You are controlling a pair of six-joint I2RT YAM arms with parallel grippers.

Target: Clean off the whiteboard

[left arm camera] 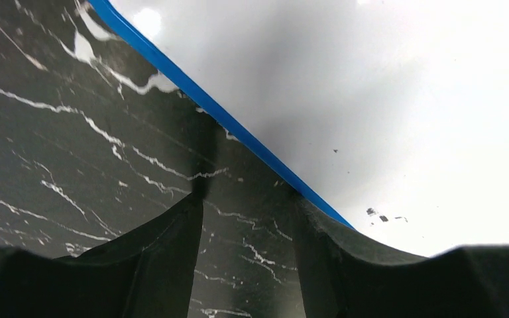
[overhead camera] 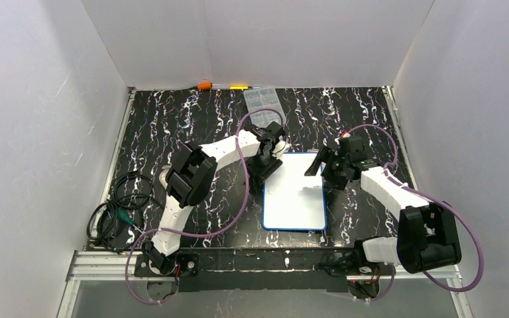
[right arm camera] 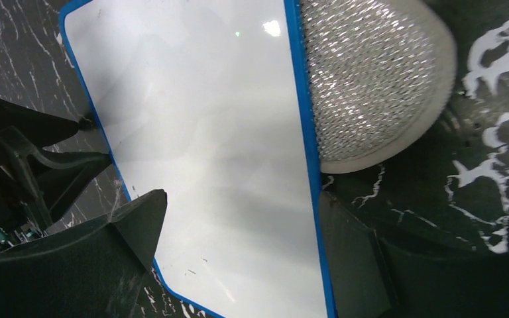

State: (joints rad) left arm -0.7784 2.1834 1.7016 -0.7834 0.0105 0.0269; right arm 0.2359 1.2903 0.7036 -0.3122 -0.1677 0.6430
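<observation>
The right gripper grips the whiteboard by its blue rim (overhead camera: 323, 174) (right arm camera: 309, 131) beside the mesh pad next, which leaves the opposite rim free for handover to my left gripper.
The whiteboard (overhead camera: 293, 195) lies flat mid-table, white with a blue rim, and shows no scribbles. Only a few tiny dark specks (left arm camera: 381, 215) mark it. My left gripper (overhead camera: 266, 165) is open and empty, low over the table at the board's far-left edge. In the left wrist view (left arm camera: 248, 222) its right finger meets the blue rim (left arm camera: 238, 136). My right gripper (overhead camera: 323, 169) is open and empty above the board's far-right part. In the right wrist view (right arm camera: 242, 199) its fingers straddle the board (right arm camera: 205, 132). A round white pad with a silvery mesh face (right arm camera: 371, 79) lies on the table against the board's edge.
A clear plastic compartment box (overhead camera: 264, 103) stands at the back, beyond the board. An orange object (overhead camera: 204, 85) and a yellow one (overhead camera: 240, 87) lie by the back wall. A bundle of cables (overhead camera: 116, 212) sits at the left edge. White walls enclose three sides.
</observation>
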